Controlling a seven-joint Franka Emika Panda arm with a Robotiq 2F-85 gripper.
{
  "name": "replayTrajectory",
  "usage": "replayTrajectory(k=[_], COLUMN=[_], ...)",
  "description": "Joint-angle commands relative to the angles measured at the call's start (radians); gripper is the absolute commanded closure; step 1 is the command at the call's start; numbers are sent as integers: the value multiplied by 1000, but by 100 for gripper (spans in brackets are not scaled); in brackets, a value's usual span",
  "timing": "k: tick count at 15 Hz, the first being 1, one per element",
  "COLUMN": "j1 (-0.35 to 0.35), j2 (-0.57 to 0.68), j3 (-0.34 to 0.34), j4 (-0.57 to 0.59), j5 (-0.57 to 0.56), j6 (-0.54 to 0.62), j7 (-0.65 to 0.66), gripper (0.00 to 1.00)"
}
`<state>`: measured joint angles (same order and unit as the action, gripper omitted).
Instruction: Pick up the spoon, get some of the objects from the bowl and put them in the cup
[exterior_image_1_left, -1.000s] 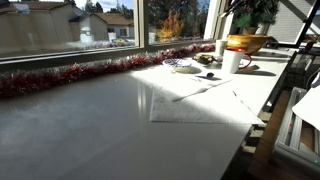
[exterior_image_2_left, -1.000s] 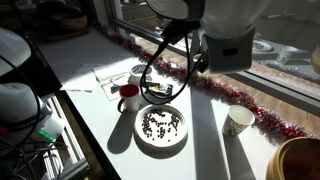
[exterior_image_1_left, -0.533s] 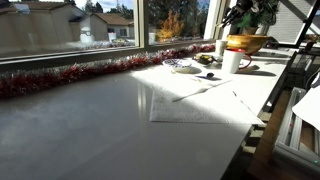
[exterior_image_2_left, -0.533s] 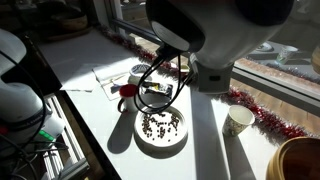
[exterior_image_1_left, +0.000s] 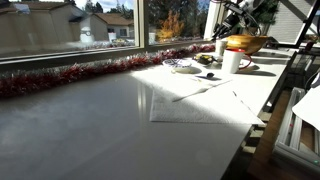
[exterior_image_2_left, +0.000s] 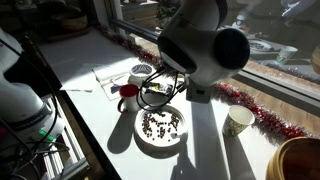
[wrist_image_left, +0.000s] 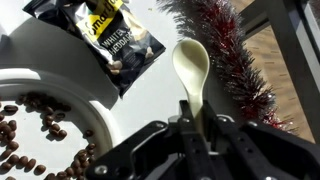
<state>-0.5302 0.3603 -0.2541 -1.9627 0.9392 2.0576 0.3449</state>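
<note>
I should keep the spoon (wrist_image_left: 190, 65) in my gripper for now, lower it about 9 cm first and only then release it, because the spoon is hanging well above the tabletop beside the dish.
My gripper (wrist_image_left: 198, 125) is shut on the handle of a cream plastic spoon (wrist_image_left: 190, 65), whose scoop points away from me over the white tabletop. Just to its left in the wrist view is a white dish (wrist_image_left: 70, 95) holding dark beans (wrist_image_left: 30, 130). The same dish (exterior_image_2_left: 160, 147) shows in an exterior view, below the arm (exterior_image_2_left: 200, 50). The golden-brown bowl (exterior_image_2_left: 300, 160) (exterior_image_1_left: 246, 43) and the white cup (exterior_image_2_left: 238, 121) (exterior_image_1_left: 231, 62) stand apart from the dish. In one exterior view the arm hides the fingers.
A red tinsel garland (exterior_image_1_left: 80, 72) (wrist_image_left: 230, 60) runs along the window side of the table. A black snack bag (wrist_image_left: 112, 35) lies beyond the dish. A red mug (exterior_image_2_left: 128, 98) stands beside the dish. A paper sheet (exterior_image_1_left: 195, 100) lies mid-table.
The arm has come down toward the dish of beans, now covering more of the table behind it. The gripper stays shut on the spoon.
</note>
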Motion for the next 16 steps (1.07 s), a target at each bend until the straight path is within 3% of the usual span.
replayTrajectory(k=[1,8,15,16], j1=[55,54,50,52], j2=[86,203,243,243], j3=[-42,-56,-75,-77], j4=[26,54,118,123], j5=[47,95,101,101], j6=[65,88,85,89], j7=[57,104,158,164], gripper=[97,97,97,73])
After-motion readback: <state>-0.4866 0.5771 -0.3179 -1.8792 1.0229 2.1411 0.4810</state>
